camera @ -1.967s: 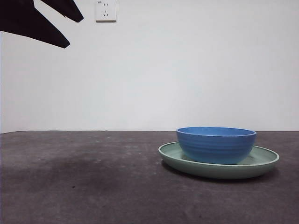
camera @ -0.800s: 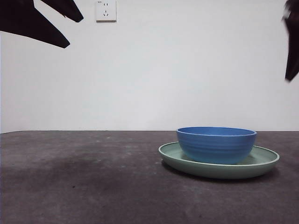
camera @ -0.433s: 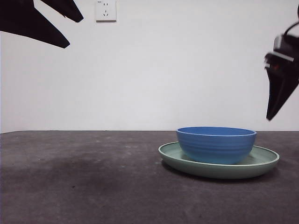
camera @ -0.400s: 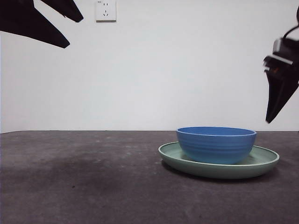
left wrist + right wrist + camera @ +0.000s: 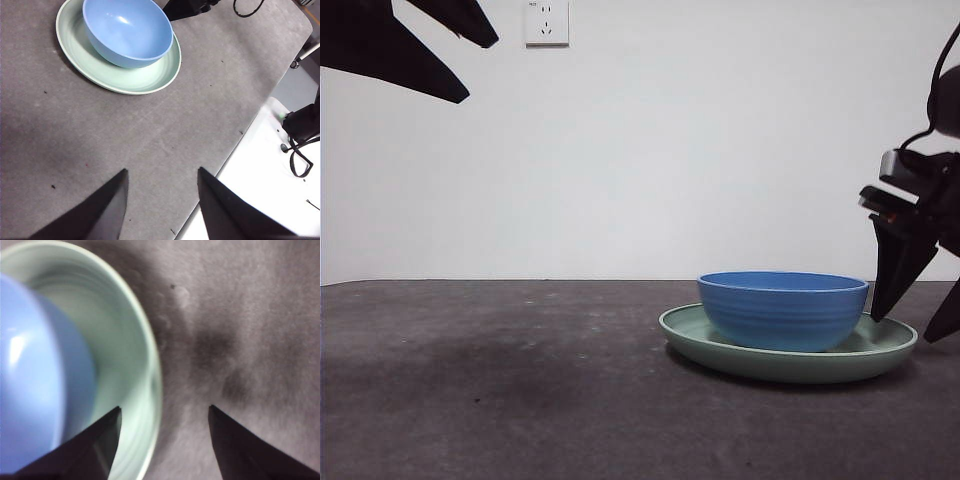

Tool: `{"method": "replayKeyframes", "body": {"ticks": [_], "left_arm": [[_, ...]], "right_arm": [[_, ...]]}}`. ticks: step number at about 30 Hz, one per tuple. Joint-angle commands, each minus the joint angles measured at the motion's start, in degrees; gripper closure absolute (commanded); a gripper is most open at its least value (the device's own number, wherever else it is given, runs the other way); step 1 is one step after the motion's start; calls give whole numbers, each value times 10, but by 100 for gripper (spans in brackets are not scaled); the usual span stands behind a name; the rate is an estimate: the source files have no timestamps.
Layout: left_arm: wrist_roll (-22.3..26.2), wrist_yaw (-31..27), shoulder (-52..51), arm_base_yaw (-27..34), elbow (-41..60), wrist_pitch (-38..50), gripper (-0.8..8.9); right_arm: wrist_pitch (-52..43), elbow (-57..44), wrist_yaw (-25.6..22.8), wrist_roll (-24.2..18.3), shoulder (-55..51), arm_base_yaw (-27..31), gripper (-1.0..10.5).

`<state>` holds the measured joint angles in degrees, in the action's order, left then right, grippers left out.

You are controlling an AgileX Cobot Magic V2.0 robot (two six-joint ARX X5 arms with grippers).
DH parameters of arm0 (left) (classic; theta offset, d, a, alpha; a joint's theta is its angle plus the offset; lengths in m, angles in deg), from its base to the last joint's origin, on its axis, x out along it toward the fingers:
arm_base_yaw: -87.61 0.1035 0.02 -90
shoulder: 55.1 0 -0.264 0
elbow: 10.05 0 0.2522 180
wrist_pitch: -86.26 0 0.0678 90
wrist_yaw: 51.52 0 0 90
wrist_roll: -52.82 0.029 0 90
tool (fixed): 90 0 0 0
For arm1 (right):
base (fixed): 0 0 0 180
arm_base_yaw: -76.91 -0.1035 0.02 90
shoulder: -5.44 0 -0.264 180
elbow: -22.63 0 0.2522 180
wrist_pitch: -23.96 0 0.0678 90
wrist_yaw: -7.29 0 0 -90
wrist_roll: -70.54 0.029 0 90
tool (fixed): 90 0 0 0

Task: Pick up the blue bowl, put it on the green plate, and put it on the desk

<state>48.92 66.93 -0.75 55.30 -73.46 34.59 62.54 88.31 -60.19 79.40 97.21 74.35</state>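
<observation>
The right gripper will next grab the plate by its rim (image 5: pixel 903 347) to bring the green plate with the blue bowl (image 5: pixel 783 310) across the desk.
The blue bowl (image 5: pixel 783 310) sits in the green plate (image 5: pixel 790 364), which rests on the desk (image 5: pixel 500 380) right of centre. My right gripper (image 5: pixel 915 314) is open and low at the plate's right edge. In the right wrist view its jaws (image 5: pixel 164 409) straddle the plate's rim (image 5: pixel 150 355), with the bowl (image 5: pixel 30 380) beside them. My left gripper (image 5: pixel 161 171) is open and empty, high above the desk, and shows as black tips at the front view's top left (image 5: pixel 410 40). The left wrist view shows the bowl (image 5: pixel 127 30) in the plate (image 5: pixel 135 80).
A white wall socket (image 5: pixel 547 22) is on the back wall. The left wrist view shows the desk's edge, with a white surface (image 5: pixel 260 170) and black cables (image 5: pixel 300 160) beyond it.
The right gripper has come down from the upper right to the plate's right rim. The bowl, the plate and the left arm have not moved.
</observation>
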Motion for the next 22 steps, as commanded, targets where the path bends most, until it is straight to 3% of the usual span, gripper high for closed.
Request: {"method": "replayKeyframes", "body": {"ticks": [1,4,8,12,22], "left_arm": [[6,3,3,-3,-5,3,591],[7,3,3,-3,-5,3,591],[7,3,3,-3,-5,3,591],[6,3,3,-3,-5,3,591],[6,3,3,-3,-5,2,591]], "right_arm": [[-14,9,7,-3,19,-1,713],[-25,9,19,-3,30,-2,790],[-30,9,19,-3,34,-3,810],[-36,9,19,-3,34,-2,931],[-43,9,33,7,30,0,934]]}}
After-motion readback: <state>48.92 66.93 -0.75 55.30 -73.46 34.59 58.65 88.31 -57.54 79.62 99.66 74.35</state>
